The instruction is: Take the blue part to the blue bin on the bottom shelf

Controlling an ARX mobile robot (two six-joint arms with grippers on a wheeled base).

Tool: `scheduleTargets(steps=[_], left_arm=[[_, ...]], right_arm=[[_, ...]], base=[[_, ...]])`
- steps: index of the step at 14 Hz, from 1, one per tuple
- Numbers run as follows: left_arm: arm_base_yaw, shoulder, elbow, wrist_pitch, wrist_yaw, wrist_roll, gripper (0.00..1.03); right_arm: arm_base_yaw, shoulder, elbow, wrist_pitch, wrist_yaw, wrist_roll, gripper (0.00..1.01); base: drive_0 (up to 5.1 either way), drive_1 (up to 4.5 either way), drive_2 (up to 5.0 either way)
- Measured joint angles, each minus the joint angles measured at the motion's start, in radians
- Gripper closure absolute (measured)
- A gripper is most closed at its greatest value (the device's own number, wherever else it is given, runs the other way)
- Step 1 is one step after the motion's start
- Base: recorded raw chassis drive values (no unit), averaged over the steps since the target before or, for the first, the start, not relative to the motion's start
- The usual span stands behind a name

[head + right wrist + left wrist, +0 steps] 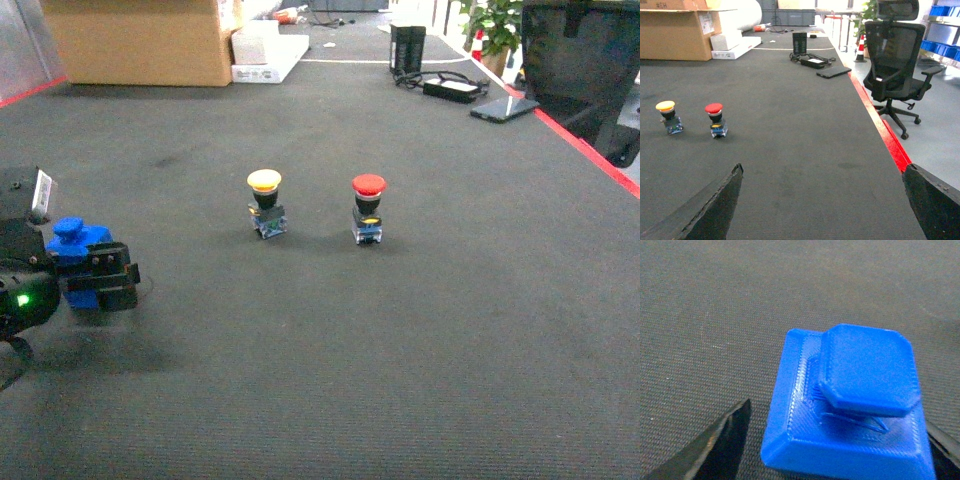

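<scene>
The robot's left gripper next needs to pick up the blue part by its square base (840, 450), so that it can carry the part to the blue bin on the bottom shelf.
The blue part (72, 240) is a 3D-printed block with a square base and a chamfered cap (867, 370). It is at the far left of the head view, on the dark mat. My left gripper (837, 415) is open and straddles it. The left finger (732, 430) stands a small gap off the base, and the right finger (942, 442) is close against the other side. In the head view the left gripper (105, 275) partly covers the part. My right gripper (823, 169) is wide open over bare mat. The bottom shelf is out of view.
A yellow push button (265, 203) and a red push button (368, 208) stand mid-table. At the back are a cardboard box (140, 40) and a power adapter (452, 88). A red strip (880, 125) marks the table's right edge, with an office chair (895, 60) beyond. Blue containers (942, 47) sit far right.
</scene>
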Motion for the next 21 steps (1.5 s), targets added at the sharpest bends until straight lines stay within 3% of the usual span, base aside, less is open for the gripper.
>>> scheduleTargets(steps=[3, 5, 7, 8, 10, 11, 13, 14, 15, 16, 19, 21], left_arm=[[0.007, 0.023, 0.025, -0.013, 0.005, 0.010, 0.57], [0.010, -0.007, -0.007, -0.001, 0.005, 0.009, 0.59], [0.013, -0.127, -0.134, 0.077, -0.039, -0.022, 0.59], [0.012, -0.329, -0.306, 0.103, -0.082, -0.028, 0.59], [-0.022, -0.650, -0.483, -0.046, -0.151, -0.013, 0.59], [-0.077, -0.958, -0.552, -0.244, -0.214, 0.005, 0.59], [-0.182, -1.398, -0.543, -0.545, -0.355, 0.011, 0.59], [-0.262, -1.582, -0.527, -0.689, -0.447, 0.013, 0.59], [-0.365, -1.729, -0.517, -0.774, -0.547, 0.042, 0.59], [-0.462, -1.820, -0.504, -0.821, -0.644, 0.053, 0.59], [-0.509, -1.829, -0.492, -0.812, -0.686, 0.064, 0.59], [-0.538, -1.799, -0.480, -0.818, -0.745, 0.066, 0.59]], right_arm=[[0.000, 0.000, 0.000, 0.000, 0.000, 0.000, 0.03], [0.000, 0.000, 0.000, 0.000, 0.000, 0.000, 0.03], [0.000, 0.000, 0.000, 0.000, 0.000, 0.000, 0.03], [0.000, 0.000, 0.000, 0.000, 0.000, 0.000, 0.03], [0.000, 0.000, 0.000, 0.000, 0.000, 0.000, 0.03], [0.000, 0.000, 0.000, 0.000, 0.000, 0.000, 0.03], [0.000, 0.000, 0.000, 0.000, 0.000, 0.000, 0.03], [0.000, 0.000, 0.000, 0.000, 0.000, 0.000, 0.03], [0.000, 0.000, 0.000, 0.000, 0.000, 0.000, 0.03], [0.000, 0.000, 0.000, 0.000, 0.000, 0.000, 0.03], [0.000, 0.000, 0.000, 0.000, 0.000, 0.000, 0.03], [0.000, 0.000, 0.000, 0.000, 0.000, 0.000, 0.03]], base=[[0.0, 0.00, 0.0], [0.0, 0.00, 0.0], [0.0, 0.00, 0.0], [0.0, 0.00, 0.0], [0.0, 0.00, 0.0], [0.0, 0.00, 0.0], [0.0, 0.00, 0.0], [0.0, 0.00, 0.0], [0.0, 0.00, 0.0], [0.0, 0.00, 0.0], [0.0, 0.00, 0.0], [0.0, 0.00, 0.0]])
